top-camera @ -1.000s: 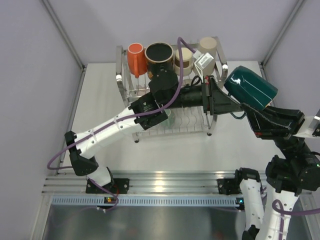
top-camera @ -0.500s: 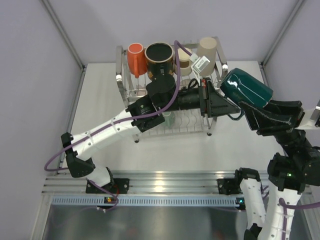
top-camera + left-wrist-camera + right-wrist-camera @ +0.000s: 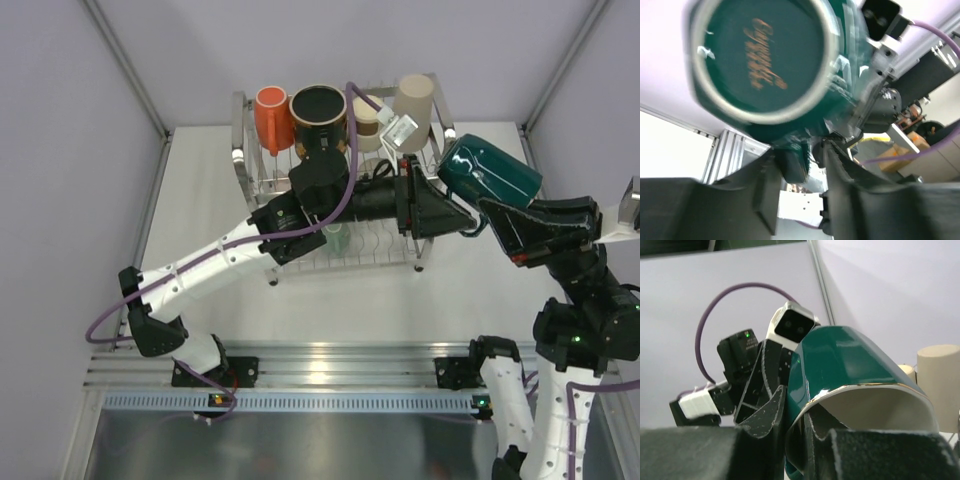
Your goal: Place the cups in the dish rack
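Next, my left gripper grabs the teal cup [image 3: 495, 178] by its handle [image 3: 478, 228], so the cup's body and rim stay free to settle on the rack.
A teal cup [image 3: 495, 178] hangs in the air just right of the dish rack [image 3: 243, 160]. My right gripper [image 3: 503, 216] is shut on its rim, one finger inside the cup and one outside [image 3: 796, 402]. My left gripper [image 3: 460, 216] reaches across the rack to the same cup. Its fingers straddle the cup's handle [image 3: 795, 162], which rests on the left finger with a gap to the right one. The cup's base with orange lettering [image 3: 765, 60] fills the left wrist view. On the rack's top tier stand an orange cup [image 3: 272, 115], a black cup [image 3: 318, 110], a paper cup [image 3: 366, 120] and a beige cup [image 3: 412, 97].
A small green cup [image 3: 337, 238] sits on the rack's lower tier, partly hidden under my left arm. The left arm's purple cable [image 3: 352, 150] loops over the rack. Grey walls close in the white table [image 3: 200, 220] on the left, right and back.
The right gripper has carried the teal cup a little left toward the rack. The left arm has shifted slightly left, its fingers staying at the cup's handle.
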Controlling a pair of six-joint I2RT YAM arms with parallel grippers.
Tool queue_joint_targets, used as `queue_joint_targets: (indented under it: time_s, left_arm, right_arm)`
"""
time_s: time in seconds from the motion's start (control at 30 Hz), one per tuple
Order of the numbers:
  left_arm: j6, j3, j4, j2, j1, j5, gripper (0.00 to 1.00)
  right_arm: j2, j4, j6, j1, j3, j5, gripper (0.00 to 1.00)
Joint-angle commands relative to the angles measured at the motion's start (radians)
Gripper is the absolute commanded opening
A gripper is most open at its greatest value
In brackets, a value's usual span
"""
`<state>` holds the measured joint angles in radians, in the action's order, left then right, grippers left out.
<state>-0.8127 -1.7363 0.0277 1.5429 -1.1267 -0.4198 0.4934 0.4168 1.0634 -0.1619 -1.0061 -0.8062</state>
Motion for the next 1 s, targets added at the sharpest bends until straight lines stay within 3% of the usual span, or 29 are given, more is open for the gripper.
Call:
queue_joint_targets:
  time_s: [0.0,0.13,0.6,0.7,0.73,0.83,0.87,0.97]
  left_arm:
    - [0.037,-0.031,0.02,-0.049,-0.015,-0.115,0.45]
    - [0.024,-0.034,0.075,-0.018,-0.015,-0.145,0.5]
    - [-0.023,-0.149,0.081,0.106,-0.016,-0.131,0.49]
    - [-0.034,-0.18,0.083,0.129,-0.016,-0.145,0.38]
    - [-0.039,-0.18,0.083,0.129,-0.016,-0.145,0.27]
    - [-0.037,-0.166,0.086,0.125,-0.016,-0.132,0.13]
    - [-0.039,-0.155,0.092,0.123,-0.016,-0.129,0.04]
    - [-0.042,-0.134,0.124,0.108,-0.016,-0.106,0.0]
  right_arm:
    - [0.002,0.109,0.043,-0.01,0.017,0.176,0.0]
    - [0.008,0.119,0.066,-0.011,0.006,0.176,0.0]
    - [0.005,0.177,0.133,-0.011,0.049,0.151,0.0]
    - [-0.003,0.165,0.121,-0.011,0.052,0.147,0.0]
    - [-0.006,0.159,0.116,-0.011,0.052,0.147,0.0]
    - [-0.004,0.177,0.125,-0.01,0.052,0.119,0.0]
    - [-0.003,0.178,0.133,-0.01,0.054,0.11,0.0]
    - [-0.009,0.185,0.139,-0.01,0.067,0.085,0.0]
